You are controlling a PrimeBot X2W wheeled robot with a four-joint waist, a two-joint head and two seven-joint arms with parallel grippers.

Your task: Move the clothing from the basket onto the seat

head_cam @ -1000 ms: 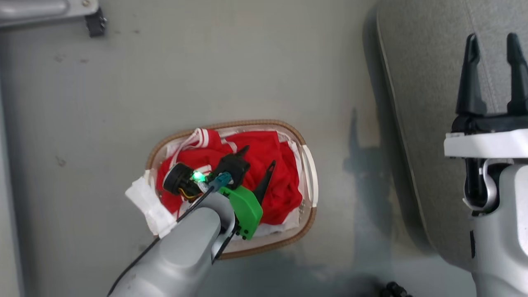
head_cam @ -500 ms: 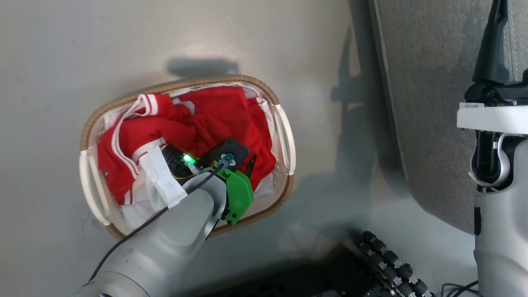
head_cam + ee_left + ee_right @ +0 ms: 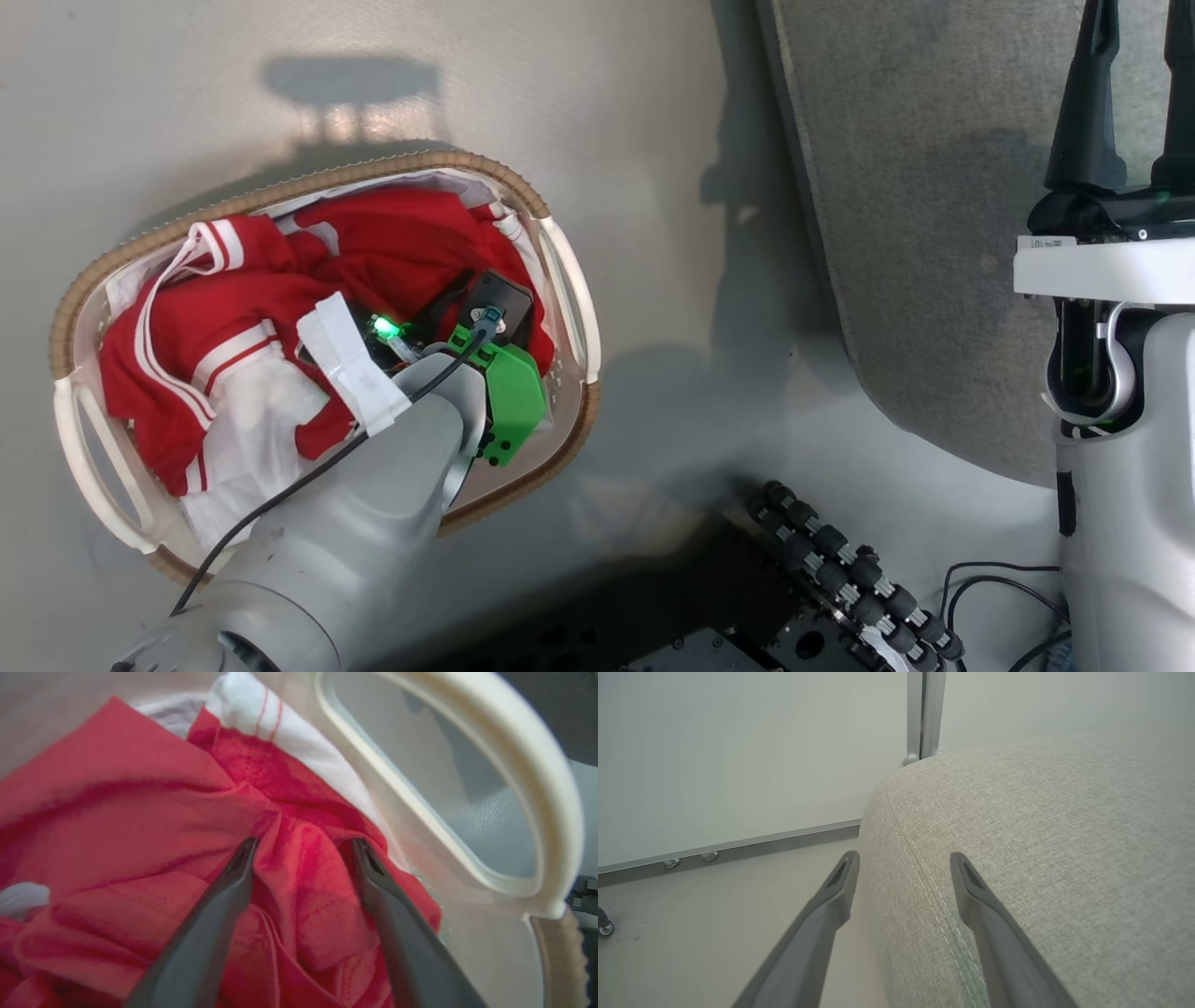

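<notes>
I will next pinch that raised fold [image 3: 305,857] with my left gripper, because a fold of the red and white clothing stands up while the rest lies slack [image 3: 129,823].
The basket [image 3: 308,180] stands on the floor at the left, off-white with a brown woven rim. It holds the clothing [image 3: 392,233], a plain red garment and a red one with white stripes [image 3: 187,308]. My left arm's wrist [image 3: 485,373] reaches down into the basket's right end. In the left wrist view my left gripper [image 3: 303,844] is open, both tips pressed into red clothing [image 3: 140,812] with a fold between them, near the basket handle [image 3: 551,788]. My right gripper [image 3: 1131,37] is open and empty above the grey seat [image 3: 915,187], near its rounded corner [image 3: 1064,858].
The robot's dark base with black rollers [image 3: 840,569] and cables lies at the bottom of the head view. Grey floor [image 3: 653,187] separates basket and seat. Behind the seat stand a white wall panel with a metal post [image 3: 921,714] and a caster [image 3: 603,926].
The head camera has shifted, so basket and seat sit further left. My left gripper has gone deeper into the clothing, its fingers now hidden under the wrist. The right gripper stays open.
</notes>
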